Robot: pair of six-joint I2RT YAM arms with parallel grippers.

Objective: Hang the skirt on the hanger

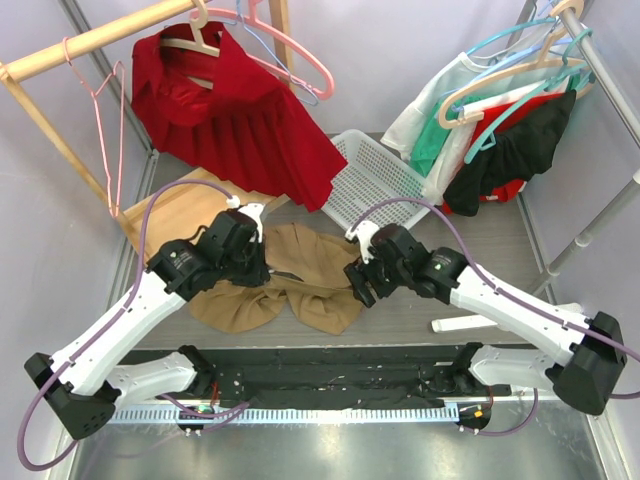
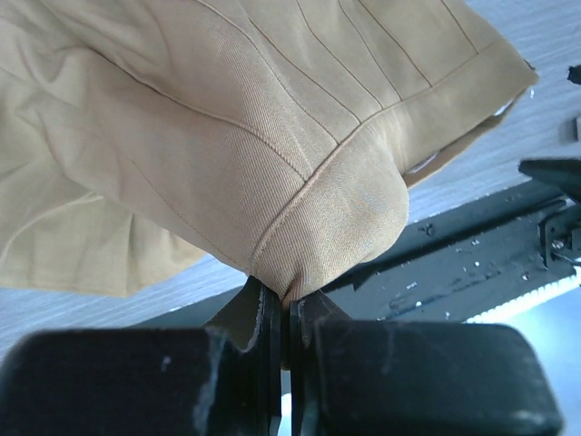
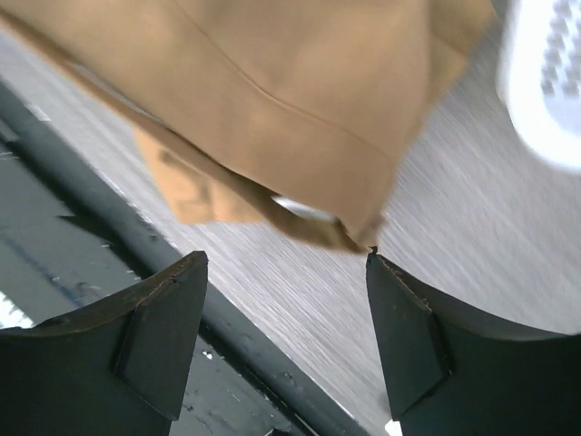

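My right gripper pinches the skirt's waistband at the skirt's edge opposite my left gripper's fold next, to spread the skirt for the hanger.
A tan skirt [image 1: 300,285] lies crumpled on the grey table between my two arms. My left gripper [image 1: 262,268] is shut on a fold of it; in the left wrist view the jaws [image 2: 289,304] pinch the cloth [image 2: 272,136] at a seam and it bulges above them. My right gripper [image 1: 358,285] is open and empty at the skirt's right edge; in the right wrist view [image 3: 286,300] the skirt's waistband [image 3: 300,100] hangs just past the fingertips, near the right one. An empty pink hanger [image 1: 295,50] hangs on the wooden rail at the back.
A red dress [image 1: 235,110] hangs on the wooden rack, with a thin pink wire hanger [image 1: 105,130] at its left. A white basket [image 1: 375,180] leans behind the skirt. Several garments [image 1: 500,130] hang on the right rack. A white bar [image 1: 465,323] lies front right.
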